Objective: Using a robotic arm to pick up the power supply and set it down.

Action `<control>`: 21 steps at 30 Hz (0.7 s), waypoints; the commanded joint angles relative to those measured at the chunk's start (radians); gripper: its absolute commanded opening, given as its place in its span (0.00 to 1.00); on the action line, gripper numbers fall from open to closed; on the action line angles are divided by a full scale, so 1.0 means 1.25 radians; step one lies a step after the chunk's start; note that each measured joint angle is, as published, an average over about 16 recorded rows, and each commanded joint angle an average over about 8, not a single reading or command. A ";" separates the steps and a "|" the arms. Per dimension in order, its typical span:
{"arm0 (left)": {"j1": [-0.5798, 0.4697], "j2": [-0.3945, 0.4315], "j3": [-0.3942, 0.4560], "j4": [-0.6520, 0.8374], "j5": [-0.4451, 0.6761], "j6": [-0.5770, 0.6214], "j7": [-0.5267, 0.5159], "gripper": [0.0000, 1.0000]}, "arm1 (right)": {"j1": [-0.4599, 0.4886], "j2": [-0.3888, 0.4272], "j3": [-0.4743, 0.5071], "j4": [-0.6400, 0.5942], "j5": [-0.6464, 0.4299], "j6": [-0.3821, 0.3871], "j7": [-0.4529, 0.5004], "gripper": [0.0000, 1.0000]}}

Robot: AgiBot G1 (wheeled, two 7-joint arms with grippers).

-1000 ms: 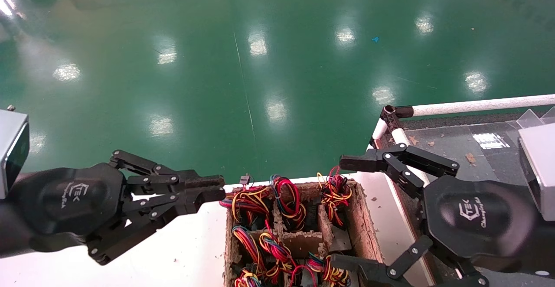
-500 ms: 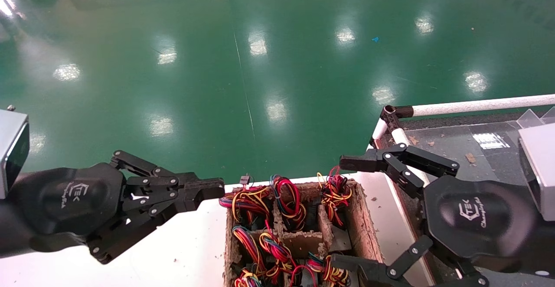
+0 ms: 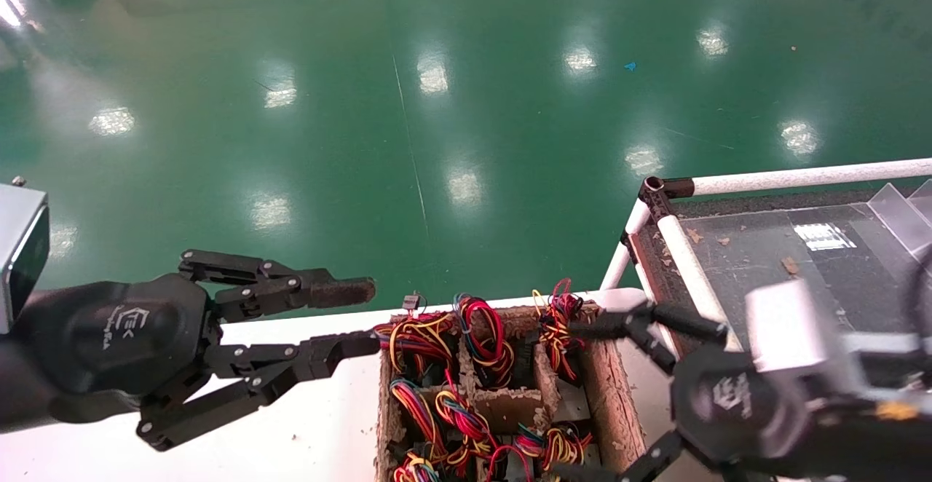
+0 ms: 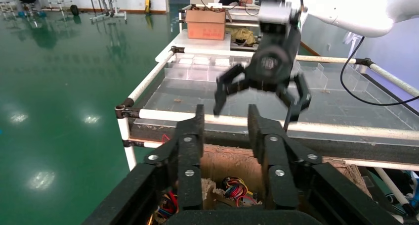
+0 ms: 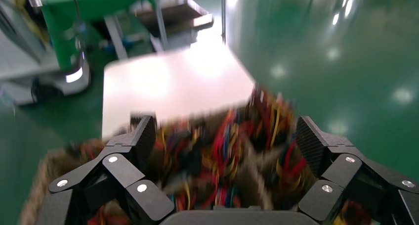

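My right gripper grabs the power supply's bundled wires standing up from its cell next, since cardboard sides close in around its grey body.
A brown cardboard divider box point(image 3: 608, 394) stands on the white table, its cells filled with bundles of red, yellow and black wires point(image 3: 480, 329). Those wires trail from the power supply units, whose grey bodies are mostly hidden under them. My right gripper point(image 3: 575, 402), all-black fingertips, hangs wide open over the box's right side and holds nothing. In the right wrist view its gripper point(image 5: 226, 136) spans blurred wires point(image 5: 227, 156). My left gripper point(image 3: 360, 318), with a brownish pad, is open at the box's left edge. In the left wrist view, the left gripper point(image 4: 226, 128) faces the right gripper point(image 4: 267, 69).
To the right stands a cart with white tube rails point(image 3: 684, 249) and a dark tray top. The white table point(image 3: 313, 409) runs left of the box. Green glossy floor point(image 3: 437, 103) lies beyond. A cardboard carton point(image 4: 205, 24) sits far off.
The left gripper, shut half a second ago, has opened. The right arm has swung from over the cart's rail down and left, over the box's right side, still open.
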 commanded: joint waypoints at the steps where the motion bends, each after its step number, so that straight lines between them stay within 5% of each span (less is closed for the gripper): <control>1: 0.000 0.000 0.000 0.000 0.000 0.000 0.000 1.00 | 0.002 0.000 -0.016 0.009 -0.038 0.009 0.007 0.94; 8: 0.000 0.000 0.000 0.000 0.000 0.000 0.000 1.00 | 0.014 -0.038 -0.075 0.010 -0.168 0.044 0.028 0.08; 9: 0.000 0.000 0.000 0.000 0.000 0.000 0.000 1.00 | 0.013 -0.042 -0.079 0.010 -0.178 0.049 0.030 0.02; 21: 0.000 0.000 0.000 0.000 0.000 0.000 0.000 1.00 | -0.012 -0.080 -0.100 0.015 -0.256 0.129 0.012 0.00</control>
